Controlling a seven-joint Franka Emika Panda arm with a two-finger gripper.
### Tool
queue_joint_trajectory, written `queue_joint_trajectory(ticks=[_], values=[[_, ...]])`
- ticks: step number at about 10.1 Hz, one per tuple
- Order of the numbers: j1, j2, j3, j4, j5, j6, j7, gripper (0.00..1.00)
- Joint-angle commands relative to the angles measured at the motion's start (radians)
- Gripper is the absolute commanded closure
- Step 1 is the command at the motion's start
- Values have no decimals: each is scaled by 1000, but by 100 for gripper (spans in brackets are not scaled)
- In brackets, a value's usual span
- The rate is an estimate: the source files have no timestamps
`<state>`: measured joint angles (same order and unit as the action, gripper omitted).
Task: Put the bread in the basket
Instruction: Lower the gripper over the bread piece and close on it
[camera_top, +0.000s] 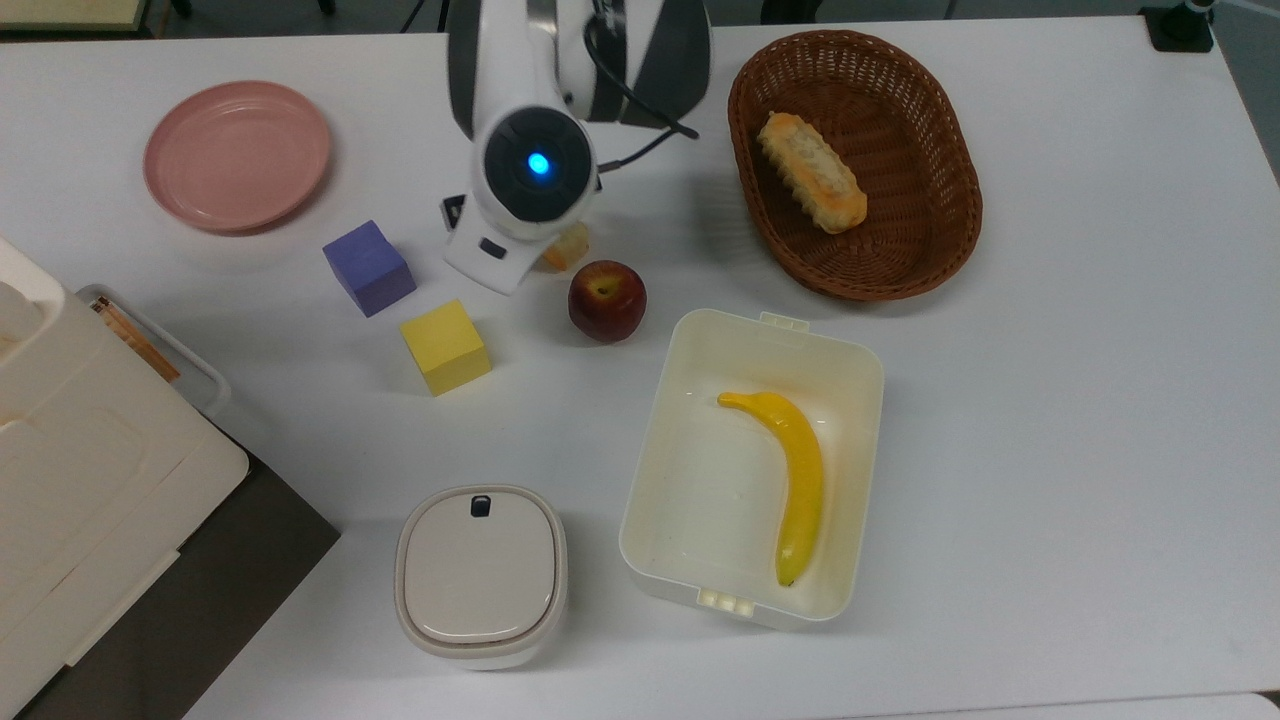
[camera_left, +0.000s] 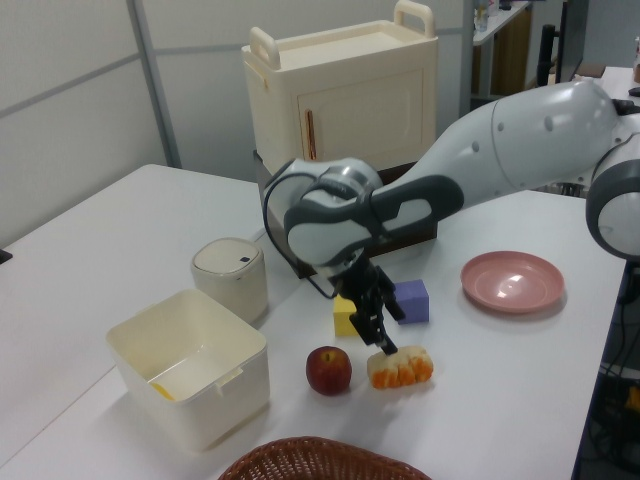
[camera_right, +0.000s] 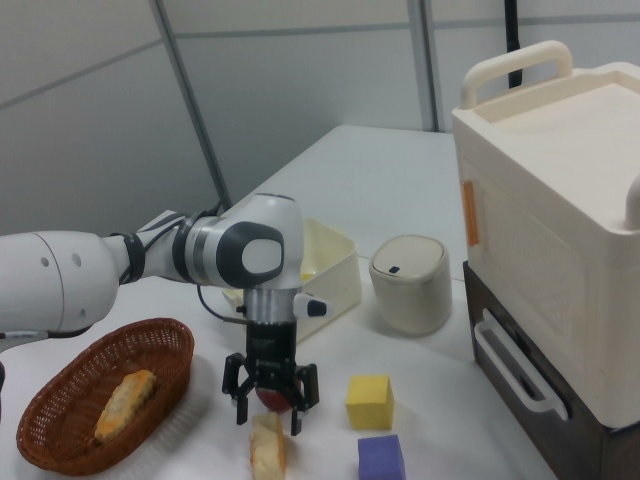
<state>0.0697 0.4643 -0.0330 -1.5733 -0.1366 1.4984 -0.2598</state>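
The bread is the next thing my gripper needs to grab, by its middle (camera_left: 400, 369), and then I need to put the bread in the brown wicker basket (camera_left: 320, 447).
The bread (camera_left: 400, 367) (camera_right: 268, 452) lies on the white table beside a red apple (camera_top: 607, 300). In the top view the arm's wrist covers most of it, leaving one end of the bread (camera_top: 568, 247) showing. My gripper (camera_right: 268, 423) (camera_left: 380, 338) hangs open just above the bread, pointing down, one finger to each side of its top end. The brown wicker basket (camera_top: 900, 120) (camera_right: 60, 410) (camera_left: 320, 447) stands at the top view's upper right, apart from the gripper, with a longer ridged golden loaf (camera_top: 810, 185) inside.
A purple cube (camera_top: 368, 267) and a yellow cube (camera_top: 445, 346) sit close to the top view's left of the arm. A pink plate (camera_top: 237, 155) lies further left. A cream box (camera_top: 770, 325) holds a banana. A lidded white pot (camera_top: 480, 575) and a large cream cabinet (camera_top: 80, 470) stand nearby.
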Motion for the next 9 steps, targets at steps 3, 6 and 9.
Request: queue_joint_trajectory(ticks=[3,6,9], values=[[55,25,-2,-28,-18,-6,-12,65],[55,19,-2,-20,-23,-12,-12,100],[58,-13,-2,21,-31,-117,-21,100]])
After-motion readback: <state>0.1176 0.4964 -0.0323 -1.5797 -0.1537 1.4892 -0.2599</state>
